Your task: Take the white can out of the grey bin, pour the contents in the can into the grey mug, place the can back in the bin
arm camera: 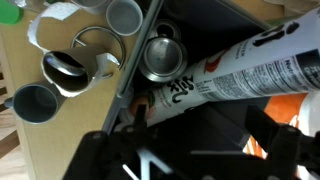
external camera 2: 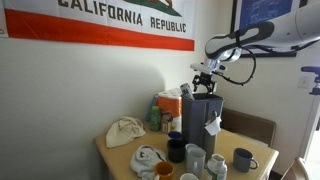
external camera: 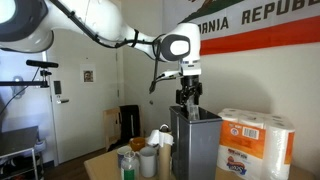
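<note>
The white can has to pour into the grey mug (arm camera: 37, 103), so my gripper will grab it next across its printed side and leave its top end free.
My gripper (external camera: 187, 97) hangs just above the open top of the grey bin (external camera: 195, 142), which also shows in an exterior view (external camera 2: 208, 118). The wrist view looks down into the bin (arm camera: 133, 75). A metal container (arm camera: 160, 57) stands inside by the bin's wall, its silver round end up. A long white tube with printed characters (arm camera: 225, 70) lies slanted across the bin beside it. My gripper's dark fingers (arm camera: 195, 122) are spread, open and empty, above the bin's inside. A grey mug (arm camera: 37, 103) stands on the table outside the bin, among several mugs (external camera 2: 243, 160).
A white paper-towel pack (external camera: 257, 140) stands right beside the bin. Cups and bottles (external camera: 140, 160) crowd the table on the bin's other side. A crumpled cloth (external camera 2: 125, 132) lies on the table. A chair (external camera 2: 250, 128) stands behind the table.
</note>
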`<state>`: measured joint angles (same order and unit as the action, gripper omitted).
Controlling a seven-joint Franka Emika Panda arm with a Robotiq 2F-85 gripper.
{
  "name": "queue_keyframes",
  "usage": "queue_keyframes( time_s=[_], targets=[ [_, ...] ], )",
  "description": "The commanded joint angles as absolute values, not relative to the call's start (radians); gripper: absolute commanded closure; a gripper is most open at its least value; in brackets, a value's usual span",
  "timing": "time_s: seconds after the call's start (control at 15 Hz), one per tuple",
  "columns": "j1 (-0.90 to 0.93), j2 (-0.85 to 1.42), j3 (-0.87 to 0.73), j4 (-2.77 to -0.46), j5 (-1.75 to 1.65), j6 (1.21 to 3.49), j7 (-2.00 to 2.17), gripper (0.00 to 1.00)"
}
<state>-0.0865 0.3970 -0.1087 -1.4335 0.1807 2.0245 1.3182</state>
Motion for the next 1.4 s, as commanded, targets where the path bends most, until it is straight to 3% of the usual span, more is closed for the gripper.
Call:
queue_keyframes(
  time_s=[0.0,1.33],
  targets=[
    [-0.077,0.422,-0.117,-1.396,0.200,2.048,1.401,0.00],
    [-0.090,0.470,-0.079,-1.447,0.427,2.308,1.592,0.02]
  ],
)
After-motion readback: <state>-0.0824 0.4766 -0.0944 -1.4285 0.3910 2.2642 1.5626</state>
